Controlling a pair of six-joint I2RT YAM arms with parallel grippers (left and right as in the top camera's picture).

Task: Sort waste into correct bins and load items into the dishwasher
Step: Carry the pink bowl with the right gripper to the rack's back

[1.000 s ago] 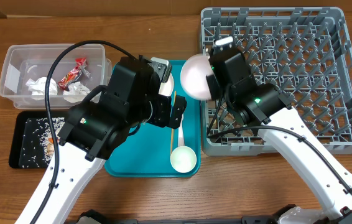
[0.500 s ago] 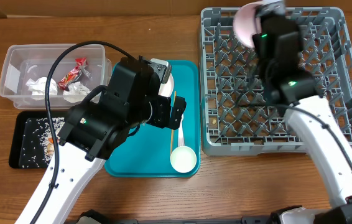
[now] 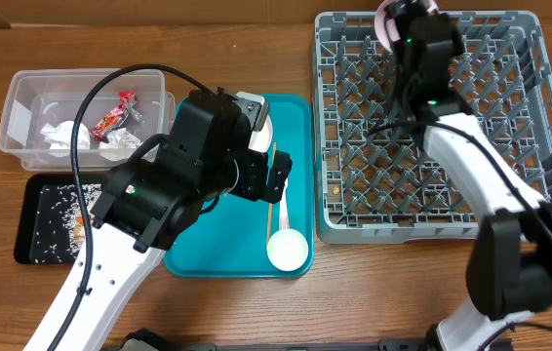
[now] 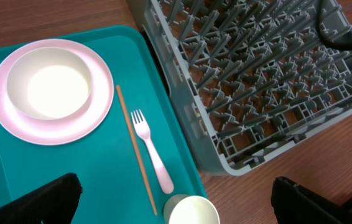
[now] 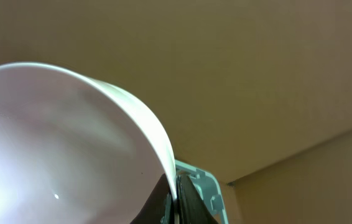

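Observation:
The robot's right gripper should keep holding the bowl until the bowl is in the rack: the bowl is above the rack's far rim and would drop onto that rim if the gripper opened now.
My right gripper (image 5: 176, 200) is shut on the rim of a pink bowl (image 5: 58, 143). It holds the bowl (image 3: 384, 21) tilted on edge over the far rim of the grey dishwasher rack (image 3: 510, 127). My left gripper (image 4: 179, 208) hangs open and empty over the teal tray (image 4: 14, 168). The small white cup (image 4: 191, 211) stands below it, near the tray's front right corner. On the tray lie a pink plate (image 4: 101, 106) with a second bowl (image 4: 48, 84) on it, a white fork (image 4: 150, 149) and a wooden chopstick (image 4: 135, 155).
At the left, the clear tub (image 3: 22, 97) holds crumpled napkins (image 3: 71, 136) and a red wrapper (image 3: 112, 117). In front of it, the black tray (image 3: 32, 210) carries rice (image 3: 61, 205). The left arm hides most of the teal tray (image 3: 217, 234). Upright pegs fill the rack (image 4: 257, 81).
The right arm has carried the bowl from the rack's near left side to its far rim, turning it on edge. The left arm has not moved.

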